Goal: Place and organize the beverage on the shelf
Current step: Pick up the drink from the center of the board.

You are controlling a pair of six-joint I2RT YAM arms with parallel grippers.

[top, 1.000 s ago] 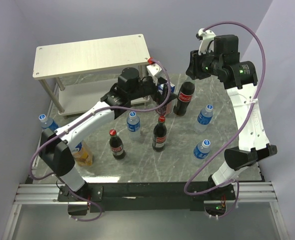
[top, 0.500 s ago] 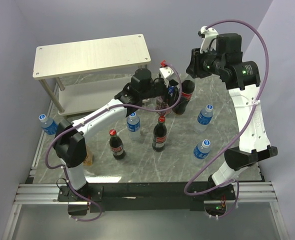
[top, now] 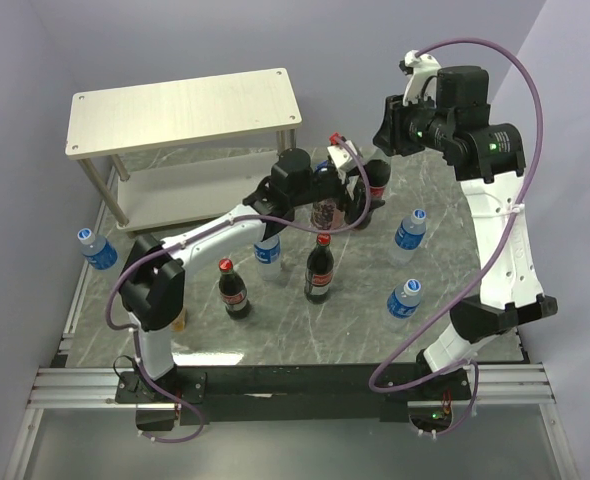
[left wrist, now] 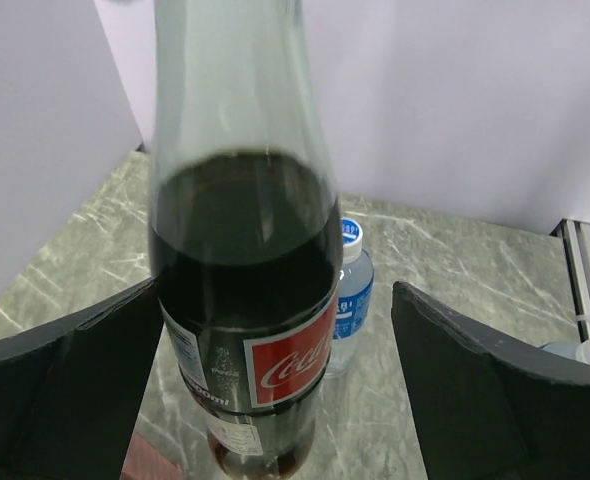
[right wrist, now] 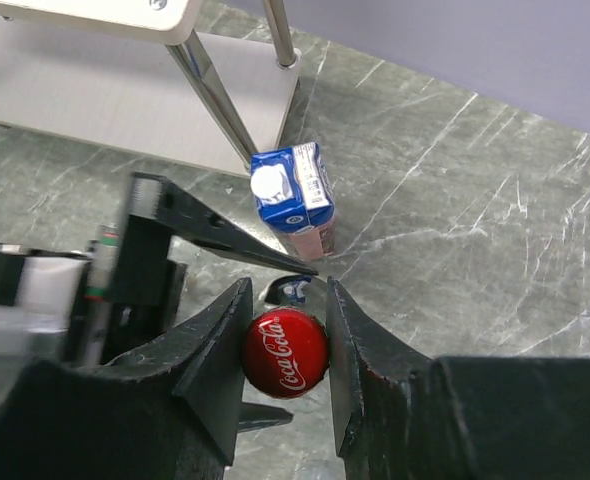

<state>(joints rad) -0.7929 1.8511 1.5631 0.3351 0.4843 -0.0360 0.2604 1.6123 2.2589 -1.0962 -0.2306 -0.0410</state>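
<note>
The cola bottle needs its base free to stand on the shelf [top: 185, 110], so my left gripper should next grab the bottle by its labelled body.
A large red-labelled cola bottle [left wrist: 245, 300] hangs in the air over the back middle of the table [top: 375, 185]. My right gripper [right wrist: 285, 352] is shut on its red cap [right wrist: 285, 355] from above. My left gripper [left wrist: 275, 390] is open with a finger on each side of the bottle's body, the left finger [left wrist: 75, 390] close against it. Two small cola bottles [top: 320, 268] [top: 233, 288] stand in front. Water bottles [top: 410, 230] [top: 403, 298] [top: 267, 248] [top: 97, 248] are spread about. A blue-topped carton [right wrist: 293, 195] stands near the shelf [top: 185, 110], whose boards are bare.
The left arm [top: 225, 225] stretches across the table from its base to the back middle. A yellow carton [top: 178, 318] is mostly hidden behind that arm's base. The shelf's metal leg [right wrist: 215, 100] stands close to the carton.
The left arm has swung right, away from the carton, and its open fingers now flank the large cola bottle. The right gripper has stayed shut on the cap.
</note>
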